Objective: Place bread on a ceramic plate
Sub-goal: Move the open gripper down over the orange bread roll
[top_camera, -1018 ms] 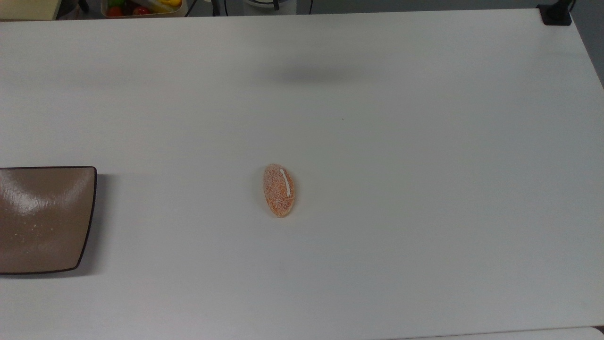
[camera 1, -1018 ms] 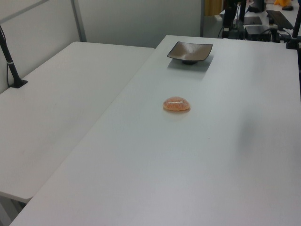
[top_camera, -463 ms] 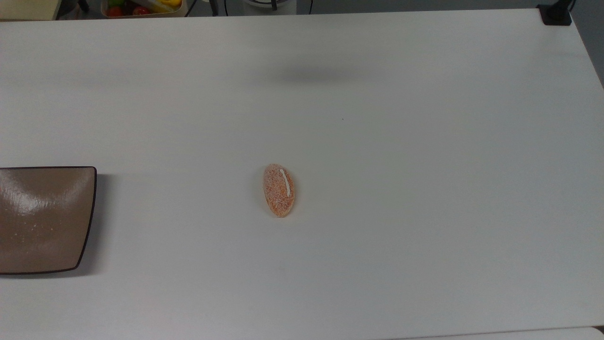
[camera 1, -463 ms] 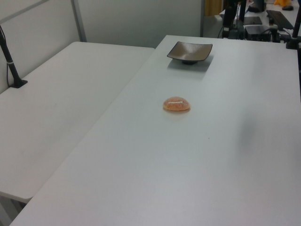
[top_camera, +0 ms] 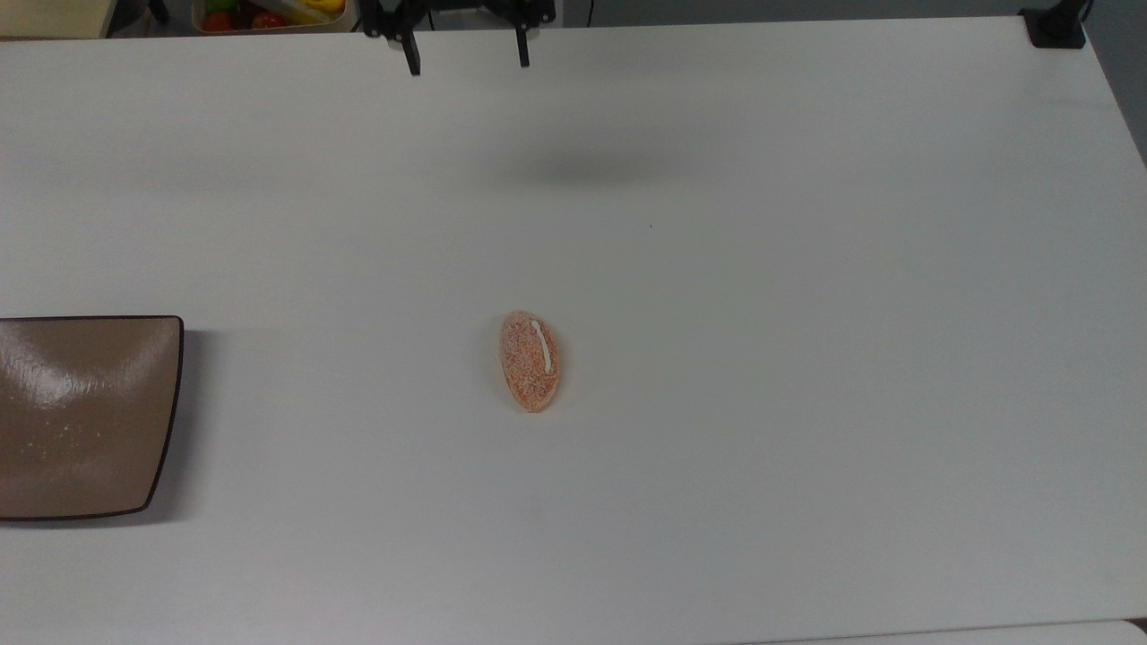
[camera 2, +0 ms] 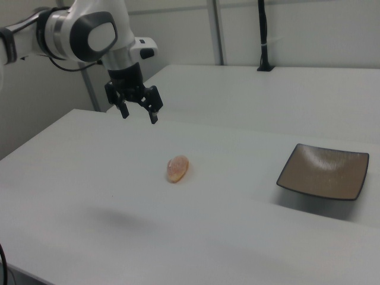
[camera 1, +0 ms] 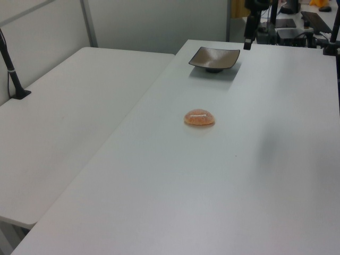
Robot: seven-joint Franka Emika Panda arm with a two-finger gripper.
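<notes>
I should next grab the oval bun around its rounded middle with my gripper, for the ceramic plate.
The bread is a small oval orange-brown bun with a white stripe, lying on the white table; it also shows as the bread and the bread. The glossy brown square ceramic plate sits at the top view's left edge, apart from the bun, seen too as the plate and the plate. My gripper hangs open high above the table at the top view's upper edge, far from the bun, holding nothing; in the right view the gripper is up and left of the bread.
A bin of coloured items stands beyond the table's far edge. A black clamp sits at the top view's upper right corner. A second white table adjoins on the left view's left, with a black post.
My gripper has come into the top view from its upper edge, fingers apart, and its shadow has shifted slightly. Bread and plate have not moved.
</notes>
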